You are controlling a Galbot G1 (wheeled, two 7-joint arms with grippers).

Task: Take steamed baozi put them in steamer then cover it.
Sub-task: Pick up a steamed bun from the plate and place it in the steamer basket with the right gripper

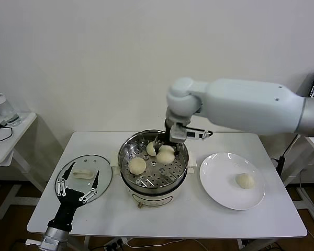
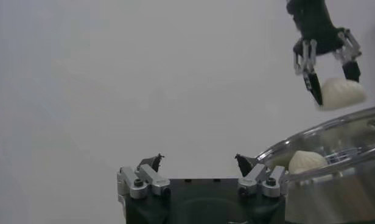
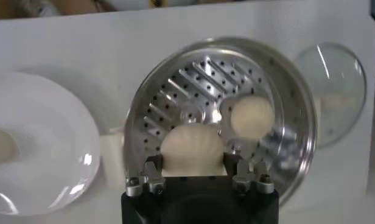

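The baozi is high above the perforated tray [image 1: 156,172] and would fall if I opened now, so my right gripper should stay closed on it until it is lower.
The steamer [image 1: 153,184] stands mid-table with its perforated tray showing. Two baozi lie in it, one on its left side [image 1: 137,165] and one at the back [image 1: 151,149]. My right gripper [image 1: 166,148] hangs over the tray's right back part, shut on a third baozi [image 1: 166,155]. In the right wrist view that baozi [image 3: 193,146] fills the gap between the fingers, with another baozi [image 3: 252,117] on the tray [image 3: 193,79] beyond. A further baozi [image 1: 245,181] rests on the white plate [image 1: 220,196]. My left gripper [image 1: 77,191] is open over the glass lid [image 1: 102,175].
The lid with its white handle [image 1: 82,174] lies flat to the left of the steamer. The plate lies to the steamer's right. A small side table [image 1: 10,130] with a cable stands at the far left. The table's front strip [image 1: 162,219] is bare.
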